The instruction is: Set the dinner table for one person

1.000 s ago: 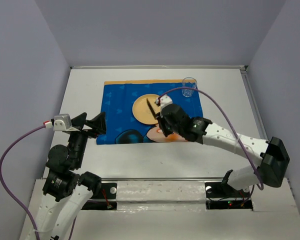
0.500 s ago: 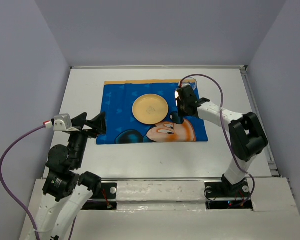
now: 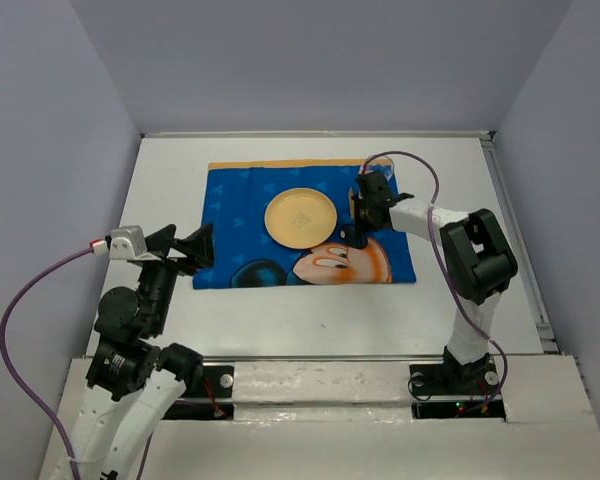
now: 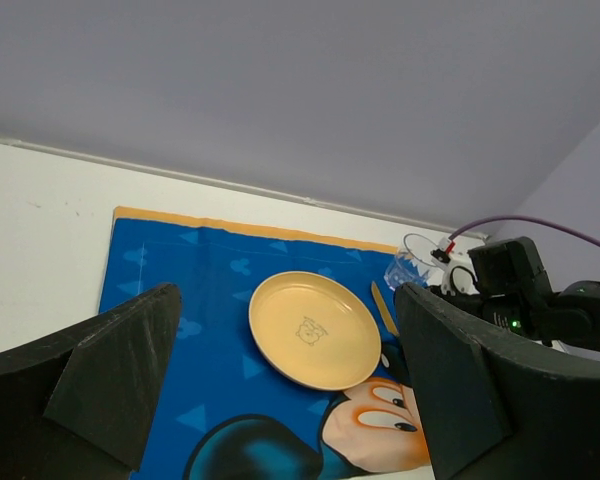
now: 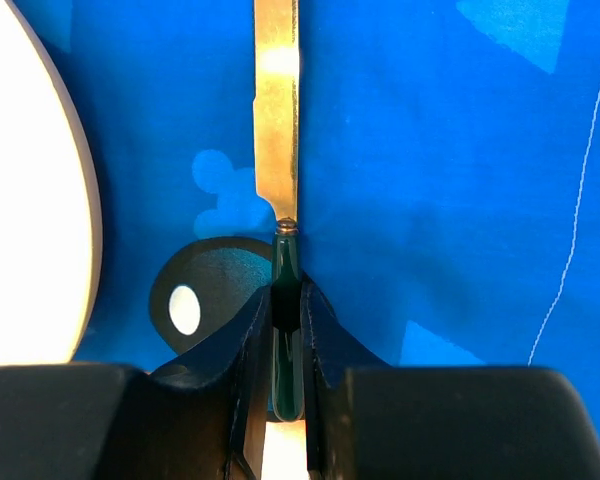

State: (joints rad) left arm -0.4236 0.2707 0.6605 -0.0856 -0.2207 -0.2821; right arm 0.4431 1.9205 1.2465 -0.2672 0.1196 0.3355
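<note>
I should open my right gripper now, because the knife is lying low along the flat mat beside the plate (image 3: pixel 298 217).
The white dinner table (image 3: pixel 280 320) carries a blue Mickey Mouse placemat (image 3: pixel 240 195) with a yellow plate (image 3: pixel 298 217) on it. My right gripper (image 3: pixel 358 228) is shut on a knife just right of the plate. In the right wrist view the jaws (image 5: pixel 287 330) clamp the dark green handle (image 5: pixel 287 290), and the gold blade (image 5: pixel 277 110) points away, low over or on the mat. The blade also shows in the left wrist view (image 4: pixel 383 305). My left gripper (image 3: pixel 180 243) is open and empty, held above the mat's left edge.
A clear glass (image 3: pixel 378 165) stands at the mat's far right corner, just behind the right wrist. Grey walls close in the table on three sides. A purple cable loops over the right arm (image 3: pixel 435 215).
The right gripper carried the knife from over the plate to the plate's right side and lowered it; its arm folded back toward the right. The left arm has not moved.
</note>
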